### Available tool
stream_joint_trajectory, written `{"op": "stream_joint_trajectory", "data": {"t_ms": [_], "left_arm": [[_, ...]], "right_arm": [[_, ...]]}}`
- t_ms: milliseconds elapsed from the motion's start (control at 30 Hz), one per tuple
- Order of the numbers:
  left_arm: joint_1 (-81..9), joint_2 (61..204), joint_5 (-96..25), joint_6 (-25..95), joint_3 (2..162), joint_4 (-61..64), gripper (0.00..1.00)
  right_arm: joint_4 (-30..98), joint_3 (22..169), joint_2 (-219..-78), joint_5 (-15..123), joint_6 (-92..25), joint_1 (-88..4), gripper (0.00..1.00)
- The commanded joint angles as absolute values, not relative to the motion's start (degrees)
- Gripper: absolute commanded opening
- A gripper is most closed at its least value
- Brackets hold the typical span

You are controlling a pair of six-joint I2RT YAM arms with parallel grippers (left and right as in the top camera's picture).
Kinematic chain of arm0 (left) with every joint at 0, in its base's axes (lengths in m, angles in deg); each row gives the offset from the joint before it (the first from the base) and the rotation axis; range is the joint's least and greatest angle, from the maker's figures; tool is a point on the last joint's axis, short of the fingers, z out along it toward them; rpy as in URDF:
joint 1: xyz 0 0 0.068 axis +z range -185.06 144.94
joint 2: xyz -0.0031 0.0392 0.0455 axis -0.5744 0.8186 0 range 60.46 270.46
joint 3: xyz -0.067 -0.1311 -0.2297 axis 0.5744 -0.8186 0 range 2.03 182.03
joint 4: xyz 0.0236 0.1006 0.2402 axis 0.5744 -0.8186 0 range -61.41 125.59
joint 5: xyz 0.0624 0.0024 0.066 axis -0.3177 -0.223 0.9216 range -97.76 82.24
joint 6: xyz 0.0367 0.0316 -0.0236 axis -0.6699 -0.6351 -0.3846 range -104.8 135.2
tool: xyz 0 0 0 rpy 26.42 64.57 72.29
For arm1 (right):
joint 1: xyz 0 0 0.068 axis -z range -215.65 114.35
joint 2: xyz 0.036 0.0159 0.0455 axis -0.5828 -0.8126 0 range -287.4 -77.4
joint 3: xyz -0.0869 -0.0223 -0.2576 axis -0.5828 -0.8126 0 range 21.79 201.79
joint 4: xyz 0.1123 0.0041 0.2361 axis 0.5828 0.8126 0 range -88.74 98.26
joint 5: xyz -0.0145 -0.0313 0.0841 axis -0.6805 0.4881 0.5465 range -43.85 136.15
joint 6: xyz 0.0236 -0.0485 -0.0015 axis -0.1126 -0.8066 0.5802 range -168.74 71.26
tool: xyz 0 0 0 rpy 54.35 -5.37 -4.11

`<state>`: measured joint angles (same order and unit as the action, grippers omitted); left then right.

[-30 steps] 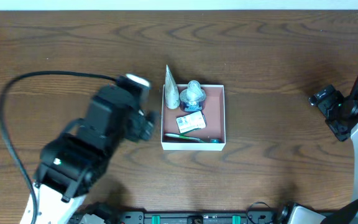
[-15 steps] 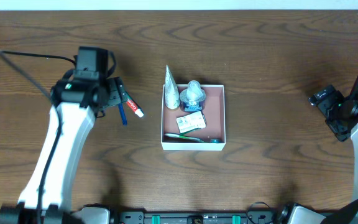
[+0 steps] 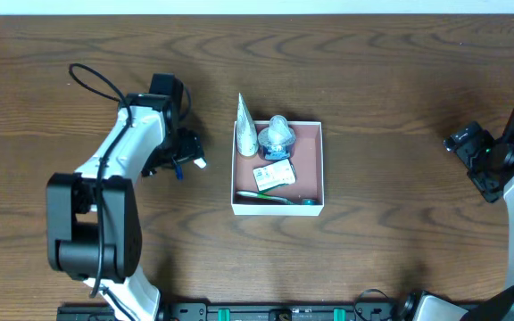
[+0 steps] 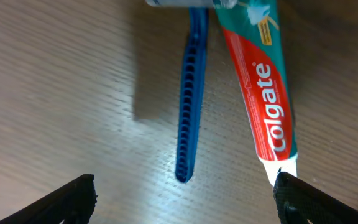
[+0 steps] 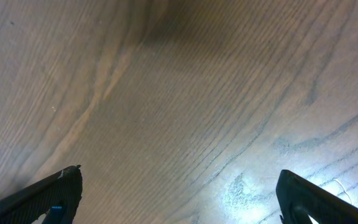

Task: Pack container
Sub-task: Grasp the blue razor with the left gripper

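Note:
The blue razor [image 3: 177, 168] needs to be packed lengthwise into the container, so my left gripper should grab it across its slim handle next.
The container [image 3: 322, 165], a shallow white-walled box with a pinkish inside, sits at table centre and holds a white tube, a clear bottle, a small packet and a green toothbrush. Left of it a red Colgate toothpaste tube [image 3: 194, 158] [image 4: 260, 81] and a blue razor [image 3: 177, 168] [image 4: 190, 93] lie side by side on the table. My left gripper [image 3: 181, 153] [image 4: 184, 198] hovers open right above them, holding nothing. My right gripper [image 3: 471, 156] [image 5: 179, 198] is open and empty over bare wood at the far right.
A black cable [image 3: 96, 82] loops from the left arm over the table's left part. The table is dark brown wood [image 3: 391, 80].
My left arm has swung across the left side and now has its gripper low over the toothpaste and razor. The right arm has not moved.

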<state>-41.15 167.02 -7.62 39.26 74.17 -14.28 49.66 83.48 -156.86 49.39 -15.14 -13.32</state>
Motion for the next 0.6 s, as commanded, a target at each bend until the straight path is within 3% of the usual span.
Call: {"op": "stream_joint_trajectory", "data": {"t_ms": [0, 433, 567], "left_arm": [[-40.7, 167.7, -8.8, 39.9, 74.6, -13.8, 0.91], [-36.6, 167.7, -8.9, 40.4, 71.8, -10.1, 0.91], [-36.0, 167.7, -9.2, 40.4, 69.6, -7.5, 0.79]], "right_arm": [[49.7, 83.5, -156.9, 49.6, -16.0, -12.8, 0.99], [49.7, 83.5, -156.9, 49.6, -16.0, -12.8, 0.99], [49.7, 83.5, -156.9, 49.6, -16.0, -12.8, 0.99]]}}
